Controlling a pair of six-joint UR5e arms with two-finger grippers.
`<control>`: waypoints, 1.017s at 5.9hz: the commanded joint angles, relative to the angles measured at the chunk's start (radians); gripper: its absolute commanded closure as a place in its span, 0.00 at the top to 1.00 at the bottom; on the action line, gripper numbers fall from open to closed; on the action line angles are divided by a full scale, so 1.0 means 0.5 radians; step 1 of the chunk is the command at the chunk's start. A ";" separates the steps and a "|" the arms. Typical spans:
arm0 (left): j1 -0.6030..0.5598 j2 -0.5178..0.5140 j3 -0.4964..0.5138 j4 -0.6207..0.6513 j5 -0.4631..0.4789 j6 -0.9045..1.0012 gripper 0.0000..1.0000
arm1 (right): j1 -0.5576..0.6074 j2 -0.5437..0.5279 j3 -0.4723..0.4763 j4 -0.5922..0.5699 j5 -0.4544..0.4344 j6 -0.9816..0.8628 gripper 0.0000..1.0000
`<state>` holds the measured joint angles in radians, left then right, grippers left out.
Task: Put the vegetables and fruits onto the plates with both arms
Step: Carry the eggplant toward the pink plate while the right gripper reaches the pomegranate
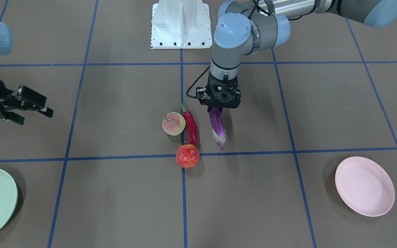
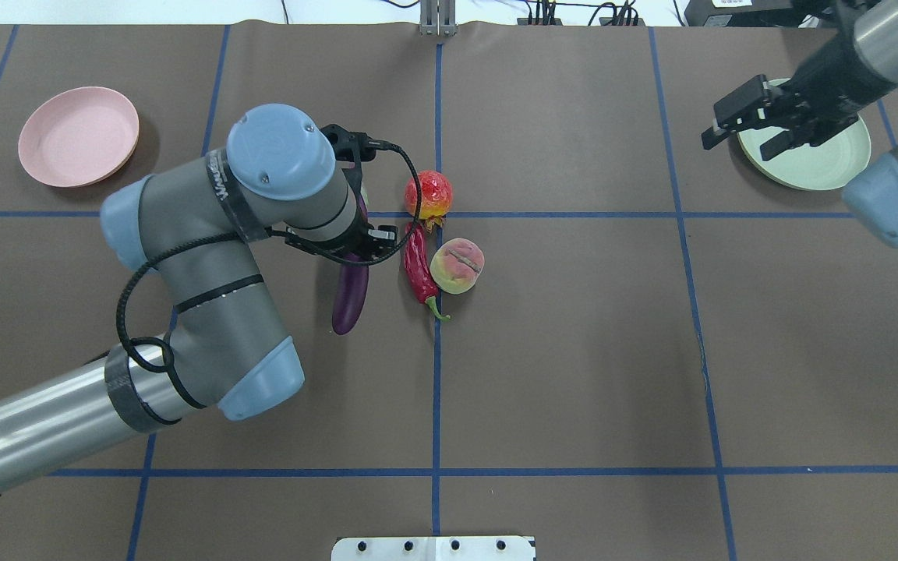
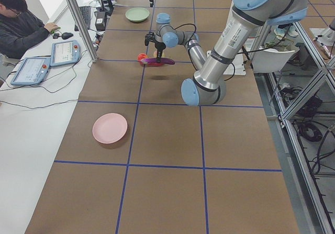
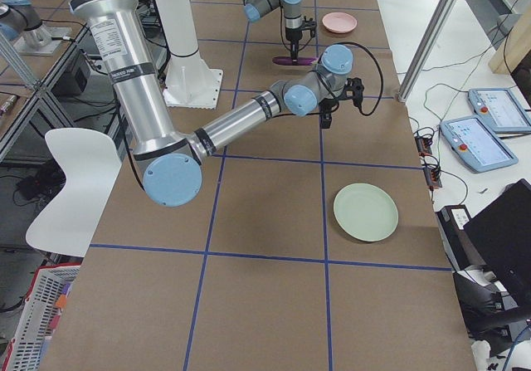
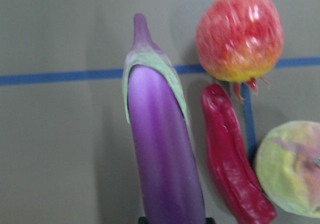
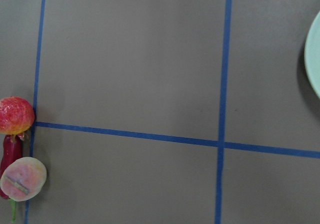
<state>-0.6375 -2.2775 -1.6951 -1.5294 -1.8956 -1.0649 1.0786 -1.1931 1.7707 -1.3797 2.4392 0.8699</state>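
My right gripper will grab the mottled red pomegranate by its round body point(image 1: 187, 156) next, and then it can place the pomegranate on the mint green plate.
My left gripper point(image 1: 215, 109) is shut on the middle of the long purple eggplant point(image 1: 217, 126) and holds it level a little above the table; it fills the left wrist view point(image 5: 162, 154). On the table beside it lie the red chili point(image 2: 418, 269), the pink-yellow peach point(image 2: 457, 266) and the mottled red pomegranate point(image 2: 429, 192). My right gripper point(image 2: 734, 148) is open and empty, hovering at the edge of the mint green plate point(image 2: 815, 167). The pink plate point(image 2: 79, 146) sits empty at the far left.
The white robot base block point(image 1: 181, 24) stands at the robot's edge of the table. Blue tape lines cross the brown table. An operator point(image 3: 23, 19) sits at a side desk with tablets, beyond the table.
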 commanded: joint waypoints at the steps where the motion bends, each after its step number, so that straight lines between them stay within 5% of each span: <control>1: -0.212 0.039 -0.049 0.135 -0.166 0.211 0.00 | -0.236 0.234 -0.062 0.004 -0.211 0.406 1.00; 4: -0.515 0.336 -0.141 0.150 -0.301 0.674 0.00 | -0.524 0.750 -0.570 0.014 -0.707 0.738 1.00; 6: -0.712 0.459 -0.111 0.150 -0.311 0.984 0.00 | -0.571 0.922 -0.807 0.117 -0.773 0.742 0.99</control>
<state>-0.9510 -2.0747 -1.7573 -1.4544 -2.0473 -0.6385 0.8043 -0.7732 1.4280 -1.3536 2.0699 1.2367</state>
